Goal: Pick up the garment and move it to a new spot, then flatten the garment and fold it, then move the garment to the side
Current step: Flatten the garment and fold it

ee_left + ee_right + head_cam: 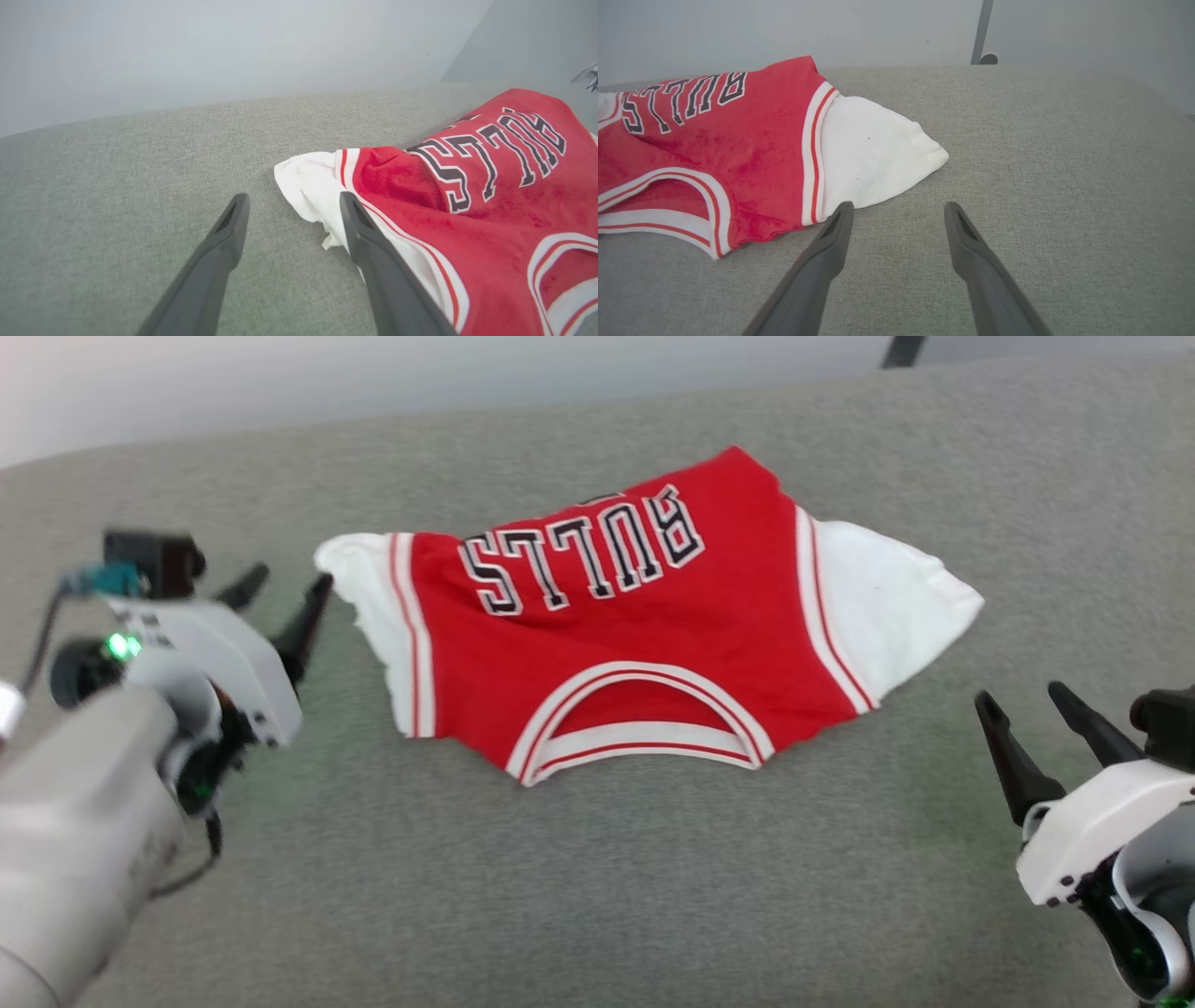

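The jersey's white sleeve edge [375,633] stands up in loose folds while the red chest [627,610] lies flat, so my left gripper should grab the jersey by that sleeve edge next.
The garment [644,635] is a small red jersey with white sleeves, striped trim and black "BULLS" lettering, lying on the grey surface with its neckline towards me and its far part bunched. My left gripper [289,581] stands open just left of the left white sleeve [310,186], holding nothing. In the left wrist view the left gripper [294,203] has its fingers spread, the right one over the sleeve's edge. My right gripper [1022,700] is open, apart from the right sleeve [868,154]. In the right wrist view the right gripper [899,210] points past that sleeve's hem.
The grey fabric surface [597,896] stretches all round the jersey, with room in front and on both sides. A pale wall rises behind its far edge. A thin metal post [981,32] stands beyond the far edge.
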Robot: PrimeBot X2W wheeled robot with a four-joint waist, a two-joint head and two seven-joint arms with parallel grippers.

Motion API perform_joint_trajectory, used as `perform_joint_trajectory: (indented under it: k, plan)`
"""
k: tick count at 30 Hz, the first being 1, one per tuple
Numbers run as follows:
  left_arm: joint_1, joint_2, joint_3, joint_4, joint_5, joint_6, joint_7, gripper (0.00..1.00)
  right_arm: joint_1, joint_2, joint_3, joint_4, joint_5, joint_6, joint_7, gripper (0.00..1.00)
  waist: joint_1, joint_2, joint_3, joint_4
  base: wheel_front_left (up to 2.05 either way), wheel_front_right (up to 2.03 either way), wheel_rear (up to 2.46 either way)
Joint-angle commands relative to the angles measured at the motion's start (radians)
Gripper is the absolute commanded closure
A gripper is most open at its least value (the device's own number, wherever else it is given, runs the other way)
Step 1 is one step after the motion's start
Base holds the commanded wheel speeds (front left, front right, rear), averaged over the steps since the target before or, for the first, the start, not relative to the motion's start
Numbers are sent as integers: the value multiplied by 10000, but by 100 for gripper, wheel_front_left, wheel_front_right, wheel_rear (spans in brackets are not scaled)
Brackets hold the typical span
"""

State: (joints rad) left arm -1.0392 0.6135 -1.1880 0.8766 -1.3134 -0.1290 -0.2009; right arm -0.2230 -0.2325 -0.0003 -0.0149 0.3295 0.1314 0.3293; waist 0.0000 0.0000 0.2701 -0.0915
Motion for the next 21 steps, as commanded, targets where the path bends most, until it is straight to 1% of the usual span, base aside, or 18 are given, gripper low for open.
perform_joint_trajectory:
  k: [1,4,6,9,10,13,15,16,18,20,21]
  plan:
    - [333,10,113,-115,-41,58,-263,0,154,-99,-58,-21,-32,-15,103,0,0,0,-372,550,0,0,0]
    - [1035,-18,482,-633,406,539,-615,0,232,-427,-103,-35,-96,-15,513,0,0,0,-462,954,0,0,0]
    - [1431,57,1649,-1408,955,1017,-647,0,230,-685,-122,-3,-44,-15,852,0,0,0,-460,1225,0,0,0]
    - [3081,39,3535,-2847,2248,1873,-624,0,169,-1123,-148,149,88,-15,1486,0,0,0,-475,1619,0,0,0]
    - [3613,-44,4185,-3342,2643,2130,-625,0,110,-1272,-119,218,168,-15,1688,0,0,0,-488,1733,0,0,0]
    - [5330,-417,5999,-4856,3878,2707,-631,0,-159,-1721,-35,485,418,-15,2254,0,0,0,-514,2009,0,0,0]
    - [6437,-707,6935,-5709,4683,2949,-630,0,-313,-2071,181,695,587,-15,2697,0,0,0,-537,2181,0,0,0]
    - [6437,-707,6935,-5709,4683,2949,-630,0,-313,-2071,181,695,587,-15,2697,0,0,0,-537,2181,0,0,0]
    - [7262,-1085,7751,-6424,5345,3126,-631,0,-541,-2354,403,899,841,-15,3128,0,0,0,-540,2342,0,0,0]
    - [7910,-1485,8282,-6943,5780,3028,-631,0,-756,-2708,690,1096,1075,-16,3609,0,0,0,-538,2485,0,0,0]
    - [8160,-1597,8446,-7093,6012,2953,-631,0,-887,-2865,817,1197,1229,-15,3841,0,0,0,-537,2541,0,0,0]
